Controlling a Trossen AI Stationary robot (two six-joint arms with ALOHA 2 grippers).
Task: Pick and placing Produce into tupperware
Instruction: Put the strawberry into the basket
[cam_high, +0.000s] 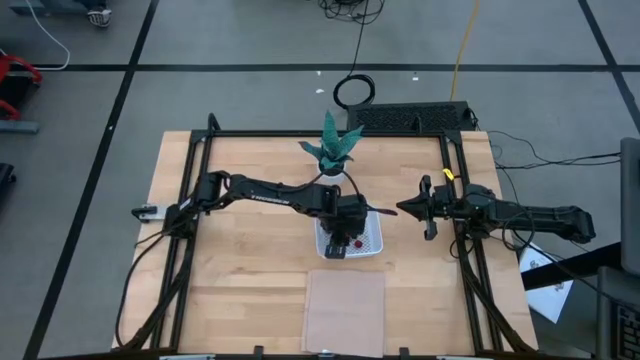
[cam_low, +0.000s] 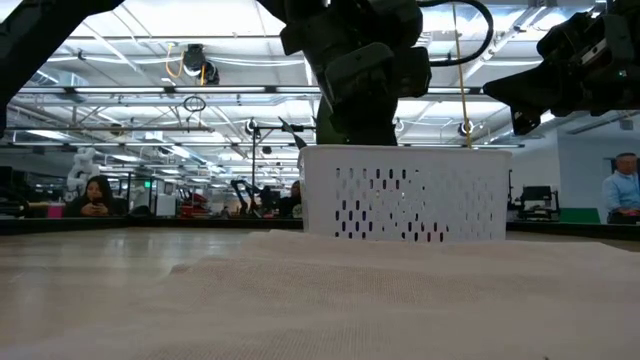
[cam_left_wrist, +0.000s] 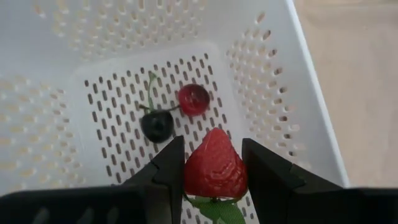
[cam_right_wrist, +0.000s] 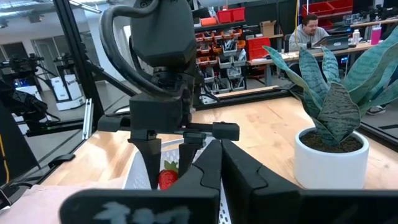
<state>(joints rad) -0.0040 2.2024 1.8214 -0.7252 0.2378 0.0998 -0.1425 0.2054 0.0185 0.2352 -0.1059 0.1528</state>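
Note:
The strawberry hangs with its red tip (cam_left_wrist: 216, 140) high above the tupperware's perforated bottom. The strawberry stays in my left gripper and should next go about 5 cm across, toward the potted plant, and about 1 cm down before release.
In the left wrist view my left gripper (cam_left_wrist: 213, 142) is shut on the red-and-green strawberry piece (cam_left_wrist: 214, 171) above the white perforated tupperware (cam_left_wrist: 273, 74). The small dark red fruit (cam_left_wrist: 194, 99) and the small blackish one (cam_left_wrist: 157, 124) lie on the tupperware's floor. No purple grape cluster shows in any view. From above, the left gripper (cam_high: 345, 238) hangs over the tupperware (cam_high: 375, 240) at the table's middle. My right gripper (cam_high: 388, 211) is shut, empty, and hovers just right of the tupperware, pointing toward the left arm. My left gripper pinches the strawberry's red body (cam_left_wrist: 199, 171) between its two fingers (cam_left_wrist: 168, 168), one on each side, coming from above and pointing down. The green leaf end (cam_left_wrist: 217, 208) points back toward the wrist. The strawberry (cam_right_wrist: 168, 178) is lifted clear of the floor, about level with the rim.
A green leafy plant in a white pot (cam_high: 335, 150) stands just beyond the tupperware. A flat tan sheet (cam_high: 345, 310) lies on the near side. A black frame runs along the table's edges (cam_high: 200, 200). People sit in the room beyond the table (cam_low: 95, 195).

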